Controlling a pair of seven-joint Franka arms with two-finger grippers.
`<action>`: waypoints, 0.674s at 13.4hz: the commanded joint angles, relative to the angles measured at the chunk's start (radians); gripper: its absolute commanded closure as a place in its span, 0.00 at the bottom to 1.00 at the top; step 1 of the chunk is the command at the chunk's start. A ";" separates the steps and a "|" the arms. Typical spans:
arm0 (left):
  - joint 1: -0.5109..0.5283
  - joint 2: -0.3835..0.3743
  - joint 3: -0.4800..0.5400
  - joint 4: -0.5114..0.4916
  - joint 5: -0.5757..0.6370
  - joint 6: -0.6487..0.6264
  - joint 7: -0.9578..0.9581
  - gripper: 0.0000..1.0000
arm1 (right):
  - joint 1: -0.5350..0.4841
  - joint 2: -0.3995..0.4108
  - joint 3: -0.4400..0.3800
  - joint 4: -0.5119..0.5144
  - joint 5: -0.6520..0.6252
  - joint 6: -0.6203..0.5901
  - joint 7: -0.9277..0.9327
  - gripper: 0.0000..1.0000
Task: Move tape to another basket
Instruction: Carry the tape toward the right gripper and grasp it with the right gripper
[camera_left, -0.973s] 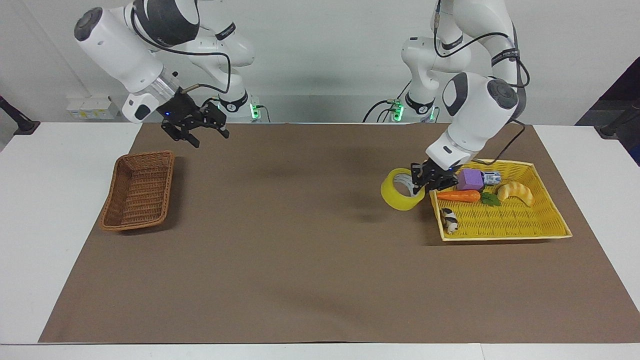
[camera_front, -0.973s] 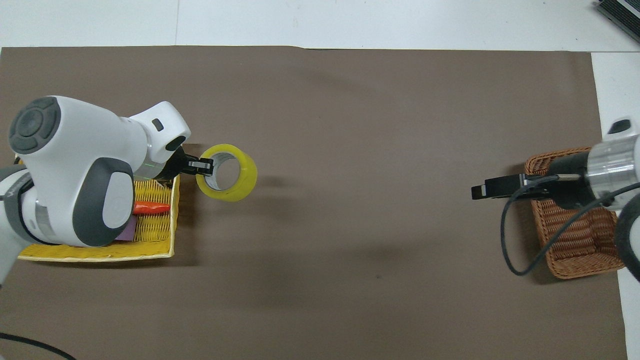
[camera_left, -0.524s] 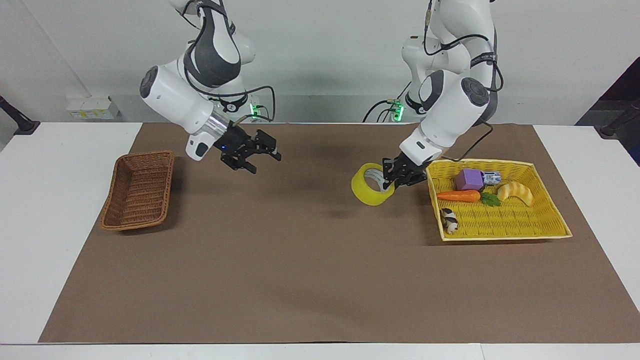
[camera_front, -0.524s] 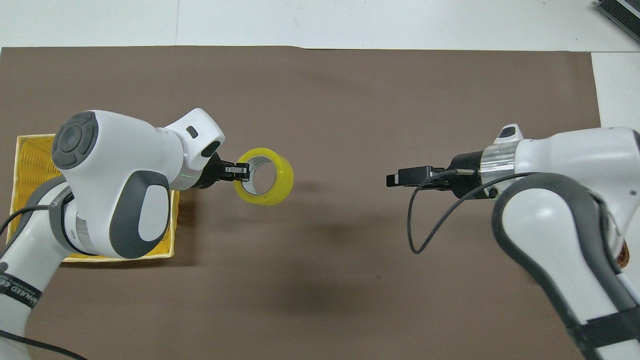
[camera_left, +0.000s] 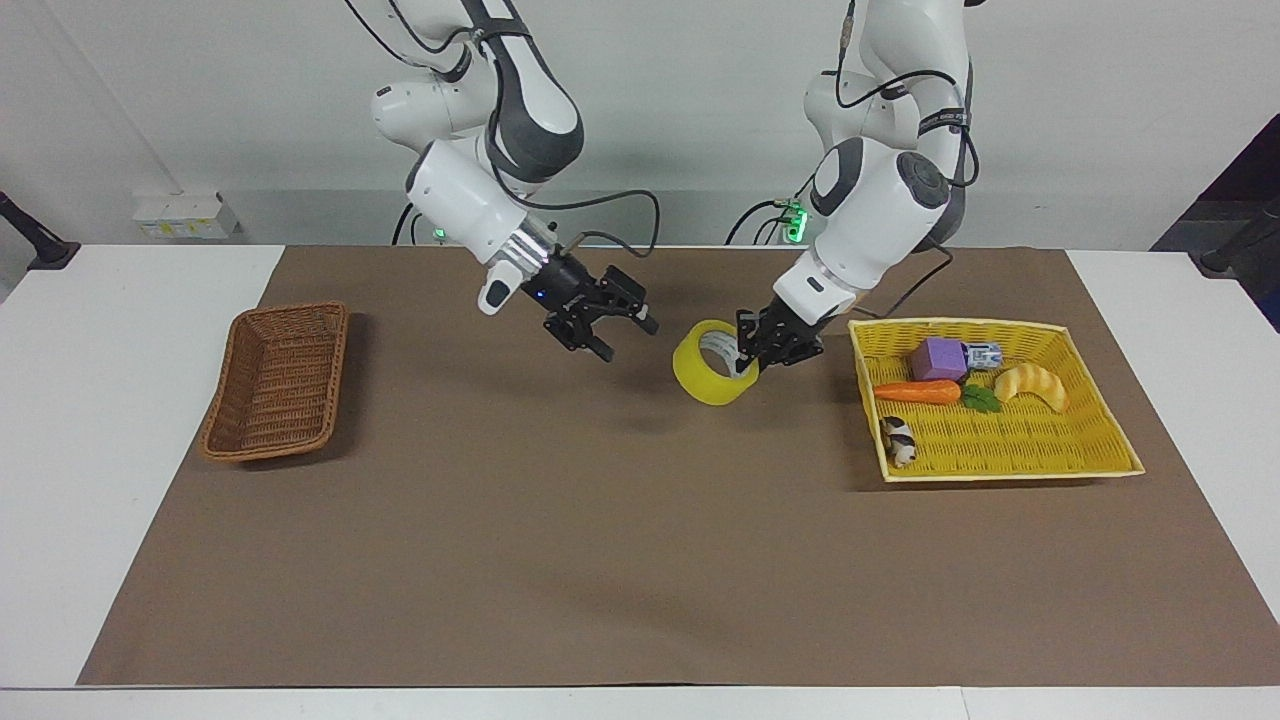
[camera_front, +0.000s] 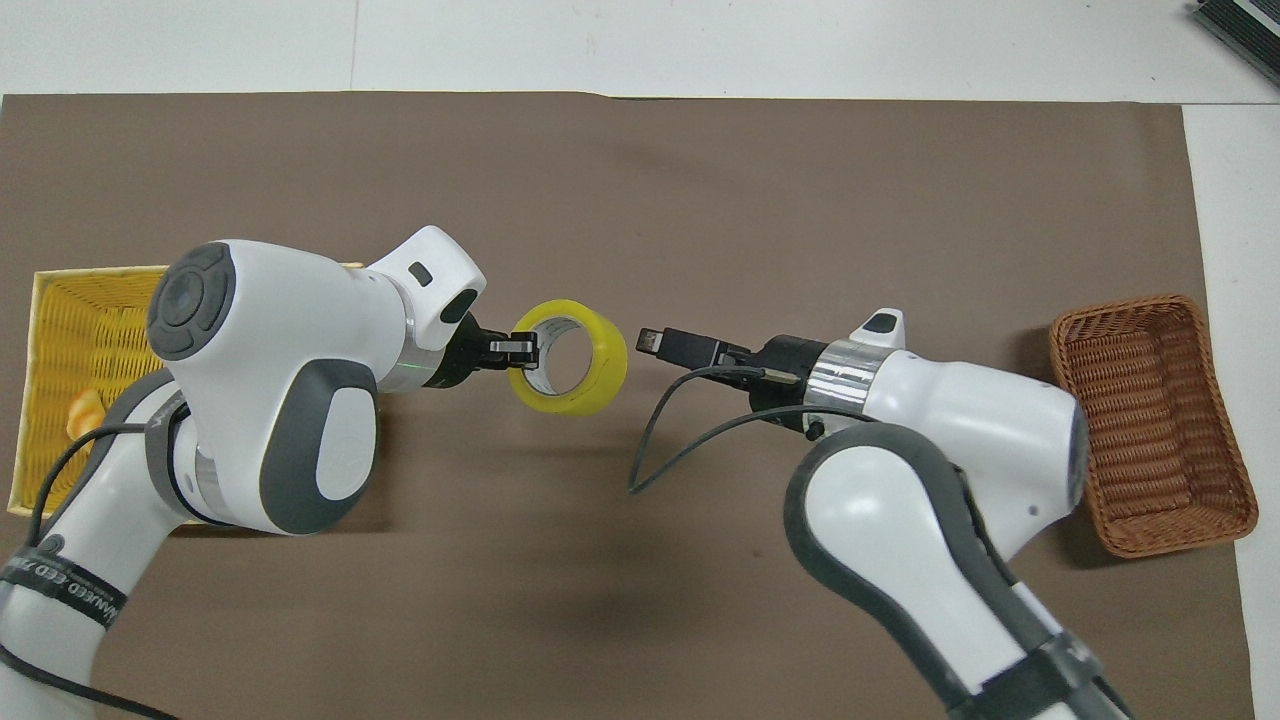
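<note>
The right gripper should next grab the yellow roll by its free rim (camera_front: 614, 360), so that the roll can be moved into the brown wicker basket (camera_front: 1150, 420).
The tape (camera_left: 703, 382) (camera_front: 600, 385), a yellow roll with a white core, hangs in the air over the middle of the brown mat. My left gripper (camera_left: 746, 354) (camera_front: 521, 350) is shut on its rim, one finger inside the core. My right gripper (camera_left: 630, 338) (camera_front: 652, 341) is open, also in the air, a short gap from the tape on the side toward the right arm's end. It touches nothing. The brown wicker basket (camera_left: 275, 380) (camera_front: 1150, 420) stands empty at the right arm's end of the mat.
A yellow woven tray (camera_left: 1010, 474) (camera_front: 90, 320) sits at the left arm's end. It holds a purple block (camera_left: 938, 358), a carrot (camera_left: 915, 392), a croissant toy (camera_left: 1035, 384) and a small black-and-white toy (camera_left: 899, 440).
My left gripper has carried the tape from beside the yellow tray toward the mat's middle. My right arm has swung from over the wicker basket to close beside the tape.
</note>
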 joint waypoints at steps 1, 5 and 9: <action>-0.055 -0.018 0.018 -0.020 -0.024 0.052 -0.050 1.00 | 0.036 0.021 -0.006 0.001 0.049 0.036 -0.032 0.00; -0.089 -0.020 0.018 -0.017 -0.024 0.058 -0.088 1.00 | 0.052 0.022 -0.006 0.001 0.050 0.032 -0.021 0.61; -0.100 -0.020 0.017 -0.016 -0.027 0.062 -0.101 1.00 | 0.058 0.025 -0.006 0.008 0.093 0.033 0.045 1.00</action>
